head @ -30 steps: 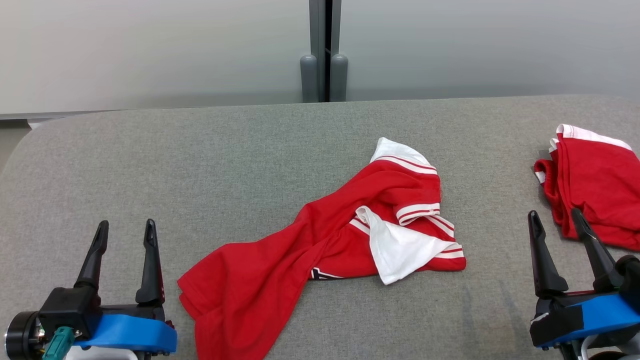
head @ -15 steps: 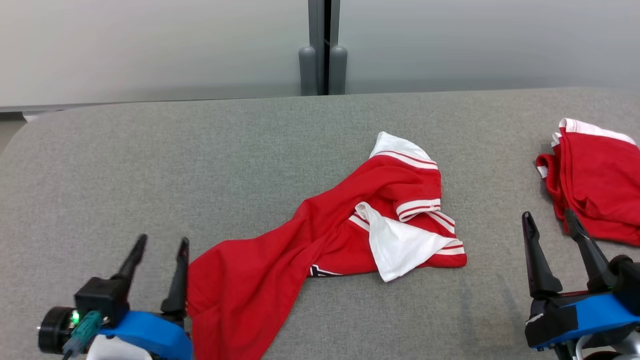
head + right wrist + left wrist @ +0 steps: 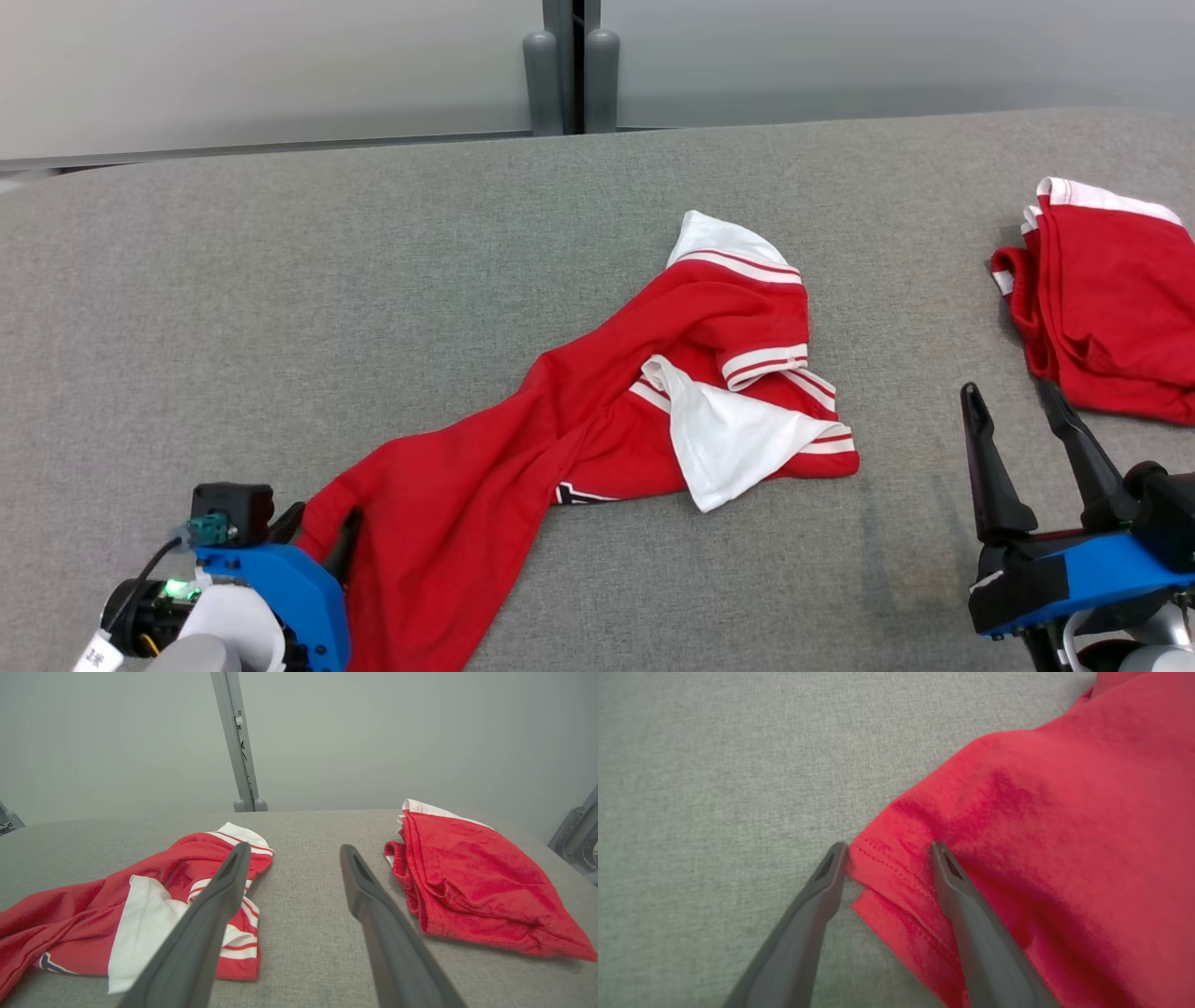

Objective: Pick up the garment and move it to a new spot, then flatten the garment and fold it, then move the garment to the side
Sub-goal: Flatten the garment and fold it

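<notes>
The garment has its stitched hem corner jutting out free while the red cloth lies slack and bunched, so my left gripper needs to grab the garment there next.
The garment, a red shirt with white striped sleeves, lies crumpled in a long diagonal heap at the middle of the grey table. My left gripper points down at its near left end. In the left wrist view my left gripper is open, and its two fingers straddle the stitched hem corner of the garment: one finger rests on bare table, the other on the red cloth. My right gripper stands open at the lower right, apart from the garment, with nothing between the fingers of this right gripper.
A second red garment, folded with a white edge, lies at the table's right side, just beyond my right gripper; the folded garment is right of its fingers. A grey post stands behind the table's far edge.
My left gripper has moved right and tipped down onto the garment's hem corner, which now sits between its fingers. The head camera shifted a little. My right gripper has stayed put.
</notes>
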Available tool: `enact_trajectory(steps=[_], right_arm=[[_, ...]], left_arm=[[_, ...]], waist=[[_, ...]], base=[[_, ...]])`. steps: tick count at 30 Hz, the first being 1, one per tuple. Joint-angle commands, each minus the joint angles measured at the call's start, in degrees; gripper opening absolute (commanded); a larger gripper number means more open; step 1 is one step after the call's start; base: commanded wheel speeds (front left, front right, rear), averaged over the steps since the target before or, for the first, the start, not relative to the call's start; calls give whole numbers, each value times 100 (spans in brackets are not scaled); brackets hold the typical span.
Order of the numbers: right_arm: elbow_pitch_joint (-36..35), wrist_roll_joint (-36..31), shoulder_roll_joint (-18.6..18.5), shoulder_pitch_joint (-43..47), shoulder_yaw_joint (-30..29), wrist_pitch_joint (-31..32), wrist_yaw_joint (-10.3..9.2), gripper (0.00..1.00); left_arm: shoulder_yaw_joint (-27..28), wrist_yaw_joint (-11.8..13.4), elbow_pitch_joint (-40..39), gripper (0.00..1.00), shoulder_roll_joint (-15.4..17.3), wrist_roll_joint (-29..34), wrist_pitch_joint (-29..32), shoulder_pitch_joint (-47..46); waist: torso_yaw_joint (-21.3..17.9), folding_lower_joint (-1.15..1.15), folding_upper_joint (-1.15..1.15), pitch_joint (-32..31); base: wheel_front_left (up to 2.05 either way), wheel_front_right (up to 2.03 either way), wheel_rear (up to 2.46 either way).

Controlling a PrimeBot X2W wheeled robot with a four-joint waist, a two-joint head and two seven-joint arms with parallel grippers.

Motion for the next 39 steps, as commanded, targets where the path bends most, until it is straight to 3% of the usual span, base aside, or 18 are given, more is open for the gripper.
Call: enact_trajectory(steps=[1, 11, 14, 20, 21, 22, 27, 31, 39], right_arm=[[41, 50, -4, -42, -19, 7, 0, 100], [59, 86, -3, -182, -23, -78, 0, 100], [73, 94, -3, -228, 8, -99, 0, 100], [162, 152, -3, -317, 85, -204, 0, 100], [193, 151, -4, -325, 110, -218, 0, 100], [212, 152, -4, -333, 106, -243, 0, 100], [308, 82, -3, -313, 119, -294, 0, 100], [320, 12, -3, -288, 141, -318, 0, 100], [328, -111, -4, -106, 231, -255, 0, 100]], left_arm=[[-37, -25, 91, 0, -13, -8, 78, -67], [244, 240, 105, 0, 268, 439, -556, -912], [326, 228, 235, 0, 351, 558, -707, -1309], [424, -60, 928, 0, 195, 446, -1031, -1854], [482, -120, 1031, 20, 146, 370, -1129, -1881], [509, -155, 1119, 100, 114, 352, -1230, -1903], [758, -140, 1349, 100, -27, 155, -1916, -1643], [1011, -40, 1062, 100, -19, 182, -2216, -1362], [1549, 320, -725, 100, -121, 881, -2276, -180]], waist=[[-12, 0, 0, 2], [-65, 0, 0, 144], [-100, 0, 0, 217], [-257, 0, 0, 349], [-299, 0, 0, 356], [-318, 0, 0, 360], [-365, 0, 0, 296], [-290, 0, 0, 147], [-57, 0, 0, -318]], base=[[0, 0, 0], [0, 0, 0], [0, 0, 0], [0, 0, 0], [0, 0, 0], [0, 0, 0], [0, 0, 0], [0, 0, 0], [0, 0, 0]])
